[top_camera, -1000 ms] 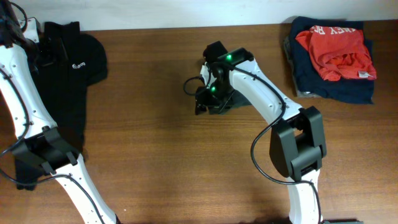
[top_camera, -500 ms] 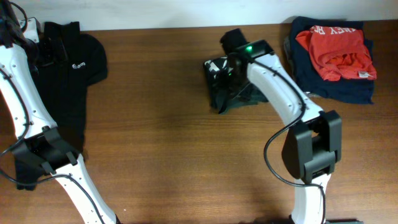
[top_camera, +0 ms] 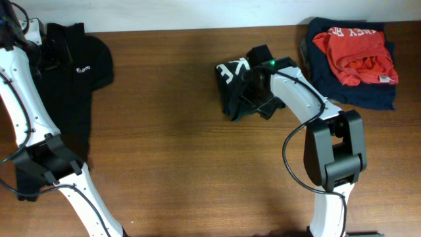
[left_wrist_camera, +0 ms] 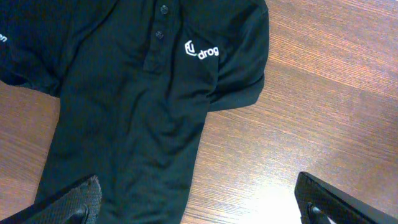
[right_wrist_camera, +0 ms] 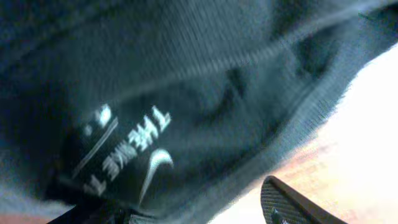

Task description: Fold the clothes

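Note:
My right gripper grabs the bunched T-shirt at its edge by its swoosh label next, since the T-shirt's lettered part stays free to lay on the stack.
The clothes, a black T-shirt, lie bunched in a small bundle at the table's back centre, with white block letters showing on top. My right gripper sits low over the bundle's right side. In the right wrist view the fabric with a white swoosh label fills the frame. My right gripper is open: one finger stands clear over bare wood, the other is hidden in the dark cloth. My left gripper hangs wide open, holding nothing.
A black collared polo with a small white chest logo lies spread at the far left, under my left gripper. A stack of navy and red-orange folded garments sits at the back right corner.
My right arm swung right and back across the T-shirt, turning the bundle so its white letters now face up, and its jaws widened. The left arm has not moved.

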Motion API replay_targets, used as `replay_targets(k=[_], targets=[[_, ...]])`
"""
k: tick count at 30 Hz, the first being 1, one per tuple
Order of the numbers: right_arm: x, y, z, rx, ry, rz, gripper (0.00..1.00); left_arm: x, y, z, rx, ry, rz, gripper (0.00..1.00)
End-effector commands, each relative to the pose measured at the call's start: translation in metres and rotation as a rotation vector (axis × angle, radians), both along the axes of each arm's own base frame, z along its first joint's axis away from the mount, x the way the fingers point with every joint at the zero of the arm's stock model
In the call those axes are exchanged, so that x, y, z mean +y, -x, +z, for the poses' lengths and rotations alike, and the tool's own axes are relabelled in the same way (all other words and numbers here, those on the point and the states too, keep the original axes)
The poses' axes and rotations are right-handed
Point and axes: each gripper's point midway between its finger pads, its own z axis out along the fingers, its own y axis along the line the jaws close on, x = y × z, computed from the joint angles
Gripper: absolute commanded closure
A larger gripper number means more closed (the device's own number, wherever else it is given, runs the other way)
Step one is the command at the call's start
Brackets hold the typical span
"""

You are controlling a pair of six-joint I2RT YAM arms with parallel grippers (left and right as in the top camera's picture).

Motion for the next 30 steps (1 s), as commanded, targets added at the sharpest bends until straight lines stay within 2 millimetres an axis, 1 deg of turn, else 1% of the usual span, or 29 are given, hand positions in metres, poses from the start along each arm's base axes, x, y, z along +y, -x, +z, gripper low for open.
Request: replay_targets(k=[1, 6, 10, 11, 12, 15, 17, 19, 21, 23, 24, 27, 28, 30], targets=[[-0.004, -0.002, -0.006, -0.038, 0.013, -0.034, 0.31, -0.003, -0.002, -0.008, 0.014, 0.021, -0.008, 0.01], [0.002, -0.011, -0.032, -0.119, -0.029, -0.031, 0.31, -0.003, -0.001, -0.008, 0.014, 0.021, -0.008, 0.01], [0.005, -0.011, -0.042, -0.140, -0.050, -0.026, 0.40, -0.003, -0.001, -0.008, 0.014, 0.021, -0.008, 0.01], [0.005, -0.011, -0.042, -0.140, -0.050, -0.026, 0.45, -0.003, -0.001, -0.008, 0.015, 0.021, -0.008, 0.01], [0.005, -0.012, -0.042, -0.144, -0.049, -0.018, 0.53, -0.003, -0.001, -0.008, 0.015, 0.021, -0.008, 0.01], [0.011, -0.019, -0.038, -0.191, -0.065, 0.093, 0.81, -0.003, -0.001, -0.008, 0.015, 0.021, -0.008, 0.01], [0.015, -0.023, -0.035, -0.210, -0.083, 0.150, 0.94, -0.003, -0.001, -0.008, 0.015, 0.021, -0.008, 0.01], [0.017, -0.026, -0.029, -0.229, -0.094, 0.216, 0.96, -0.003, -0.001, -0.009, 0.018, 0.022, -0.008, 0.01], [0.012, -0.027, -0.020, -0.243, -0.092, 0.260, 0.96, -0.003, 0.000, -0.009, 0.019, 0.022, -0.008, 0.01], [0.002, -0.029, -0.007, -0.260, -0.077, 0.291, 0.96, -0.003, -0.001, -0.009, 0.018, 0.022, -0.008, 0.01], [-0.008, -0.031, 0.008, -0.286, -0.066, 0.315, 0.96, -0.003, -0.001, -0.009, 0.018, 0.022, -0.008, 0.01], [-0.026, -0.035, 0.042, -0.355, -0.048, 0.347, 0.96, -0.003, -0.001, -0.009, 0.018, 0.022, -0.008, 0.01], [-0.038, -0.036, 0.070, -0.417, -0.039, 0.358, 0.96, -0.003, -0.001, -0.009, 0.018, 0.023, -0.008, 0.01], [-0.051, -0.037, 0.102, -0.490, -0.027, 0.346, 0.96, -0.003, -0.001, -0.009, 0.018, 0.022, -0.008, 0.01]])
